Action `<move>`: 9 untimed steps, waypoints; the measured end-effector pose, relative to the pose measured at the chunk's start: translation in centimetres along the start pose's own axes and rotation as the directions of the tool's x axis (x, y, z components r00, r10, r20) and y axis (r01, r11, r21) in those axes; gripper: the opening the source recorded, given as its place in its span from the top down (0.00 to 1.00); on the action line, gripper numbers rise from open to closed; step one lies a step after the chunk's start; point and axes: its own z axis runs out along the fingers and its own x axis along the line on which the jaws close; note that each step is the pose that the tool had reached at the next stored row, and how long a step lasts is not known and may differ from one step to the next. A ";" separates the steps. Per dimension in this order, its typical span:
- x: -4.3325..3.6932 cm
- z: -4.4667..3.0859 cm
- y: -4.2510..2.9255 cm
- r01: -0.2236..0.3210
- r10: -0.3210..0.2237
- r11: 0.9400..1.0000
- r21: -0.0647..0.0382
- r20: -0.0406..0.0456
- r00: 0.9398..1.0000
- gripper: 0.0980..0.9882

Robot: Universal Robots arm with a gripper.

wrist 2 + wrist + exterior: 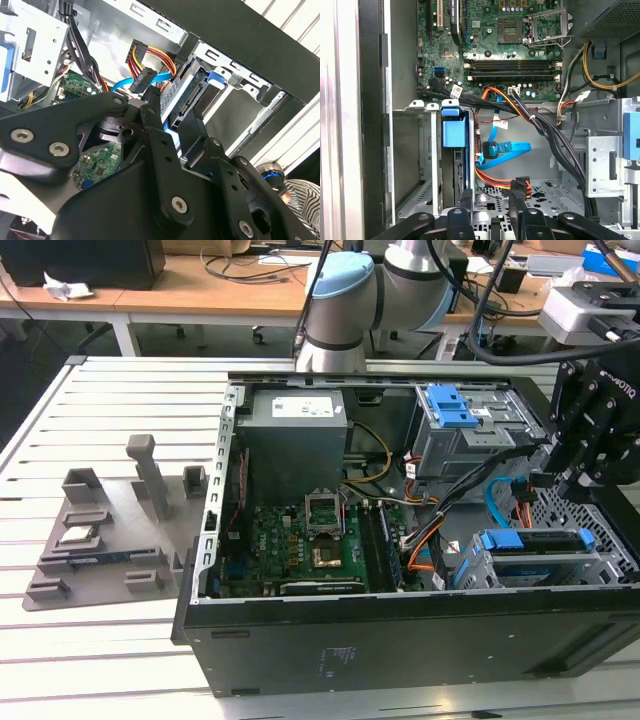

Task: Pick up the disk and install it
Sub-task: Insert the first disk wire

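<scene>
My gripper should next grab the black connector on the coloured wires, near the connector end point(459, 182) of the disk. Then it can plug the wire into the disk.
The disk point(532, 541) sits inside the lower drive cage point(612, 562) at the exterior view's right front corner of the open computer case, its blue carrier frame facing up. In the first wrist view the disk point(454, 131) stands edge-on in the bay, blue tab outward. My gripper point(563, 488) hangs just above and behind that cage. In both wrist views its black fingers point(466, 200) are spread apart, with nothing clamped between them. In the second wrist view my gripper point(172, 114) frames the disk's connector end point(186, 102), which lies a little beyond the fingertips.
A blue data cable point(506, 149) and orange-red power wires point(492, 177) lie loose beside the bay. A second grey cage with a blue latch point(452, 406) stands behind. The motherboard point(300, 540) covers part of the case floor. A grey fixture tray with a small square chip point(79, 536) lies outside the case.
</scene>
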 end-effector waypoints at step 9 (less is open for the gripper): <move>-1.14 -0.01 0.02 0.000 0.000 1.000 0.000 -0.001 1.000 0.64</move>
